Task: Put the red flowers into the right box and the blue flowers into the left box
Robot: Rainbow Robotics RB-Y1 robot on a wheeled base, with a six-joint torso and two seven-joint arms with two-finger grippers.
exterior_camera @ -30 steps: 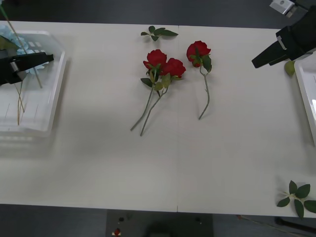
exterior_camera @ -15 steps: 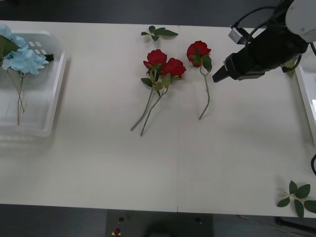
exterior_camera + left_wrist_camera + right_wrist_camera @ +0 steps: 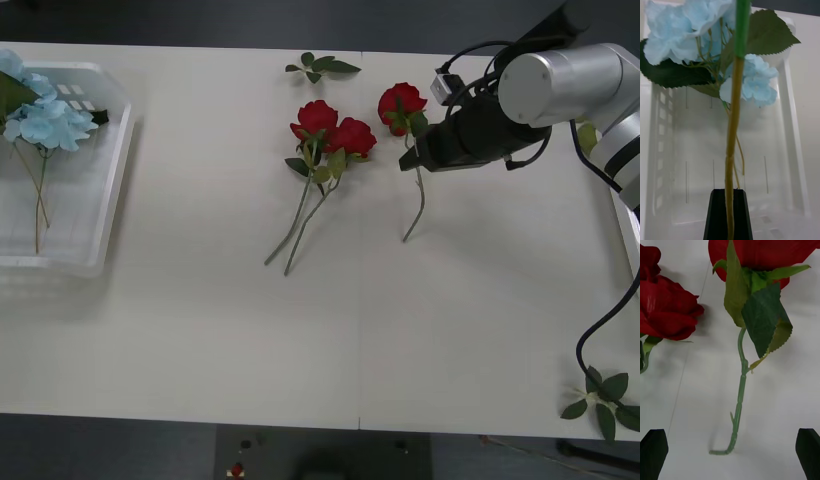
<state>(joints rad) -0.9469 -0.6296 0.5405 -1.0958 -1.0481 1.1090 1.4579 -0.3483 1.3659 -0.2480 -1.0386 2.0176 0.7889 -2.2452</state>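
I should next use my right gripper to grab the bent stem of the lone red rose, and then put the rose into the right box [image 3: 631, 245].
Three red flowers lie mid-table: a pair [image 3: 318, 118] [image 3: 352, 137] and one alone [image 3: 401, 103]. My right gripper [image 3: 412, 162] is low over the lone rose's stem, just below its leaves. It is open, with the black fingertips [image 3: 654, 450] on either side of the bent stem [image 3: 740, 390]. Blue flowers [image 3: 45, 120] lie in the left box [image 3: 110, 190]. My left gripper [image 3: 729, 210] is above that box [image 3: 790, 131], shut on a long stem [image 3: 733, 131] that runs up past the blue blooms [image 3: 756, 82]. The right box [image 3: 631, 245] shows as a pale edge.
A loose leaf sprig [image 3: 320, 67] lies at the table's far edge, and another [image 3: 603, 395] at the near right corner. A cable hangs from the right arm down the table's right side. Bare tabletop stretches between the roses and both boxes.
My right arm has swung left from beside the right box to over the lone rose. The left arm has drawn back out of the front view.
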